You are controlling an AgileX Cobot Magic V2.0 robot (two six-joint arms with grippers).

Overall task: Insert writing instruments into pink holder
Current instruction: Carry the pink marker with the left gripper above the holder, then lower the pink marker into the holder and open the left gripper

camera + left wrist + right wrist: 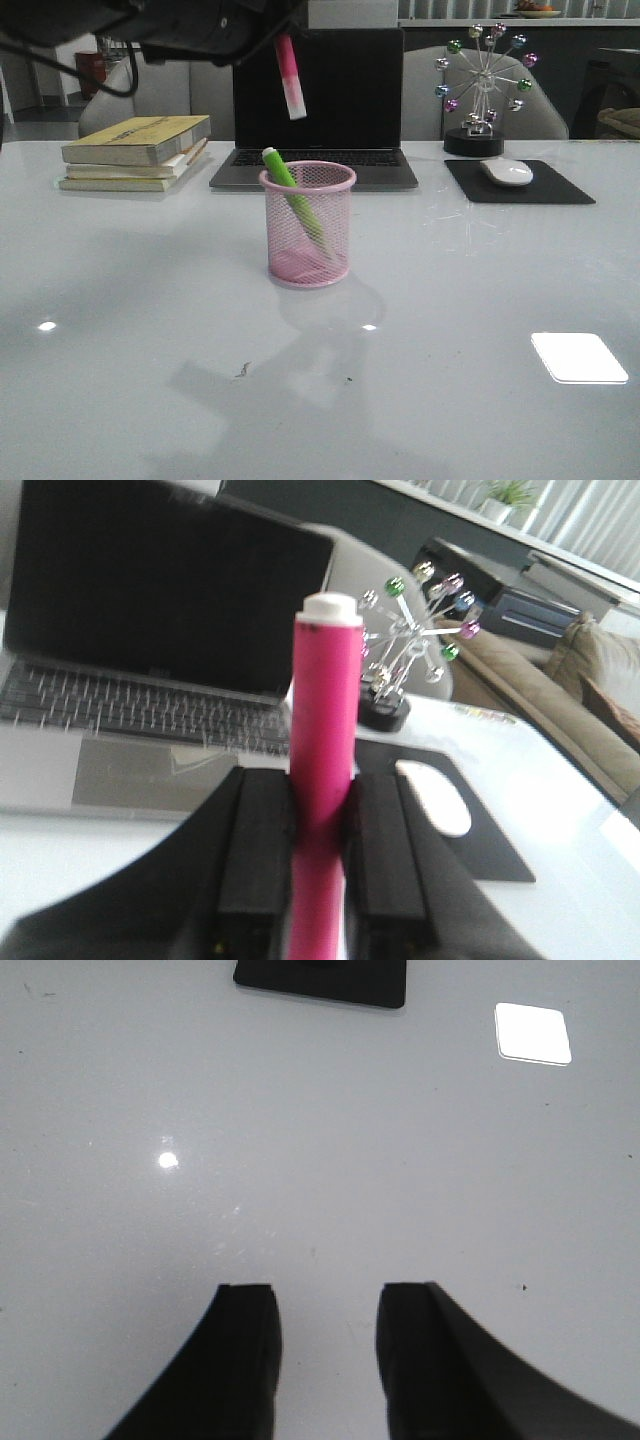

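Note:
My left gripper keeps hold of the pink highlighter until it is lower. It hangs just above the holder's rim (307, 172) and could miss if I opened now.
The pink holder (307, 225) stands mid-table with the green highlighter (292, 195) leaning inside it, cap end above the rim. Just above the holder, my left gripper (280, 35) is shut on the pink highlighter (290, 78), which hangs pale cap down. In the left wrist view the pink highlighter (325, 710) sticks out between the closed fingers of the left gripper (320, 780). My right gripper (325, 1295) is open over bare white table with nothing between its fingers. It does not show in the front view.
An open laptop (318, 95) sits behind the holder. Stacked books (135, 150) lie at the back left. A mouse (507, 172) on a black pad (560, 190) and a ferris-wheel ornament (483, 85) are at the back right.

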